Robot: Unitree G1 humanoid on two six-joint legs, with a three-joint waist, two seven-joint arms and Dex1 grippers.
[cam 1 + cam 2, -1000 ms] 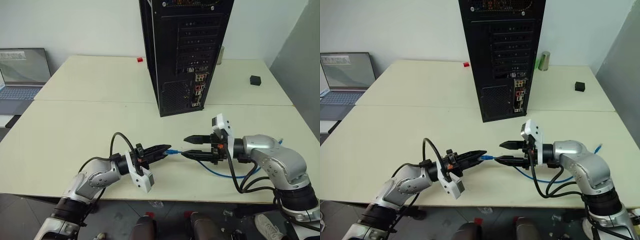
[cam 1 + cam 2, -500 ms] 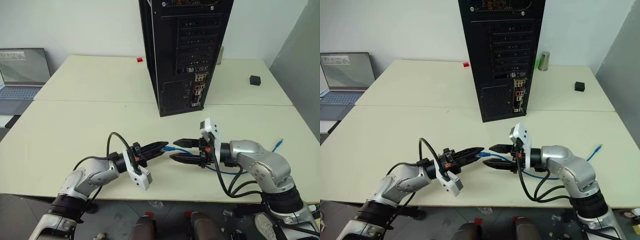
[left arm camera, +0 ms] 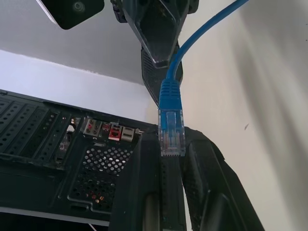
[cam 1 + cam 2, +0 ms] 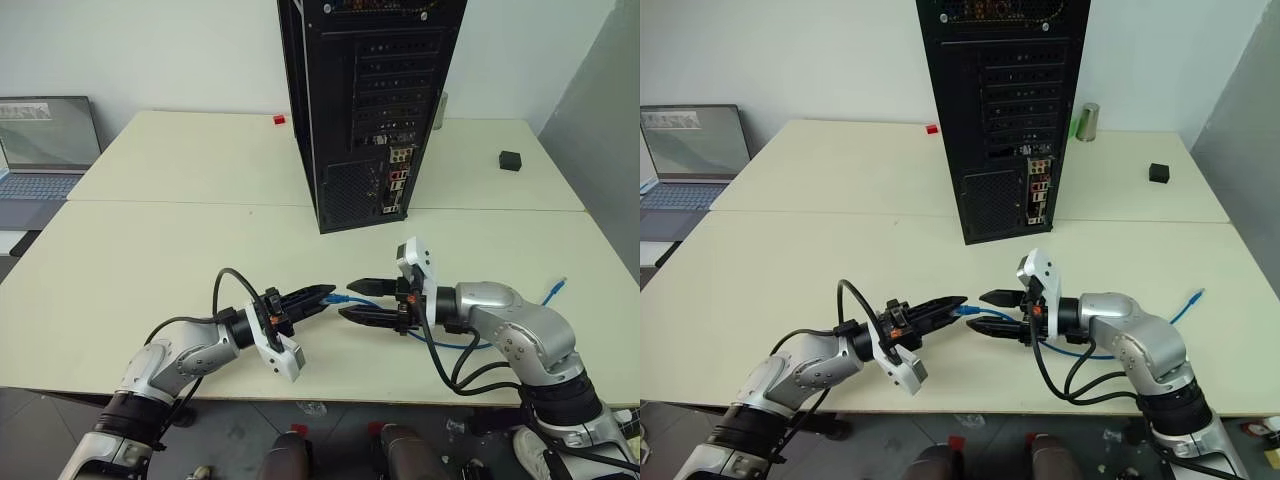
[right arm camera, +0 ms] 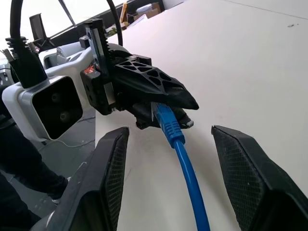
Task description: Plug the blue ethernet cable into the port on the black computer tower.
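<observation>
I need to take the cord with my right gripper by its blue end just behind the plug (image 4: pixel 344 298), while my left gripper's fingers cover the clear plug itself.
My left gripper (image 4: pixel 326 293) is shut on the clear plug (image 3: pixel 172 137) of the blue ethernet cable (image 5: pixel 186 166), held just above the near part of the table and pointing right. My right gripper (image 4: pixel 348 300) faces it from the right and is open. Its two fingers (image 5: pixel 111 169) stand one on each side of the cord just behind the plug, not touching it. The cord trails right under the right arm to its other end (image 4: pixel 556 288). The black computer tower (image 4: pixel 370 100) stands upright behind both grippers, rear panel facing me, with its ports (image 4: pixel 398 180) low on the right.
A grey laptop (image 4: pixel 45 145) sits at the far left. A small black box (image 4: pixel 511 160) lies at the back right, and a metal can (image 4: pixel 1089 121) stands beside the tower. A small red piece (image 4: pixel 279 119) lies behind the tower's left side.
My right gripper has moved left toward the left gripper, so its open fingers now flank the cord behind the plug. The left gripper has stayed put, still holding the plug.
</observation>
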